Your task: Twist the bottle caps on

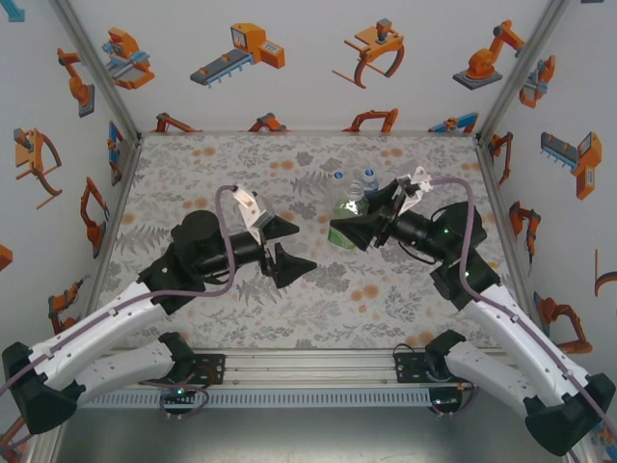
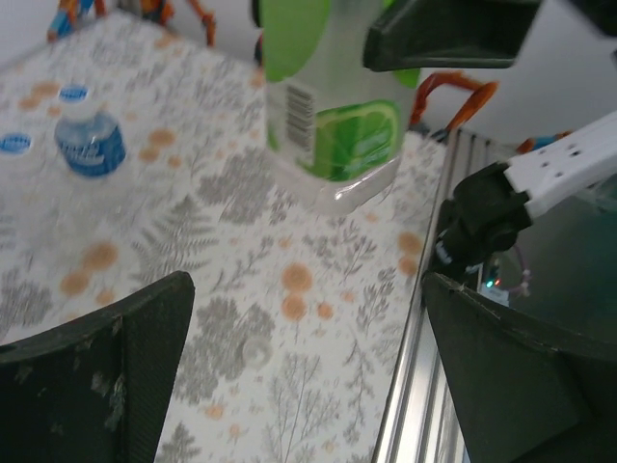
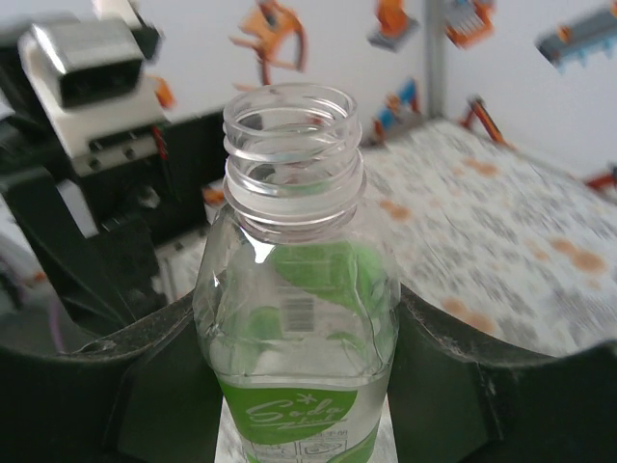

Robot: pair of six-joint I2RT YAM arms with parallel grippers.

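Note:
The left gripper reaches the green-tinted bottle next and grabs its lower labelled body, leaving the threaded neck to screw on the cap.
My right gripper is shut on the green-tinted bottle, which it holds upright above the table. The bottle's threaded neck is bare and open. In the left wrist view the same green bottle hangs ahead, with a right finger against it. My left gripper stands open and holds nothing, a short way left of that bottle. Between its fingers a faint, small pale ring, perhaps a bottle cap, lies on the table. The blue-label bottle stands upright with a blue cap on it.
Two capped bottles stand together at the back of the patterned table, just behind the held one. A second blue cap sits on a blurred colourless bottle. The metal rail marks the table's near edge.

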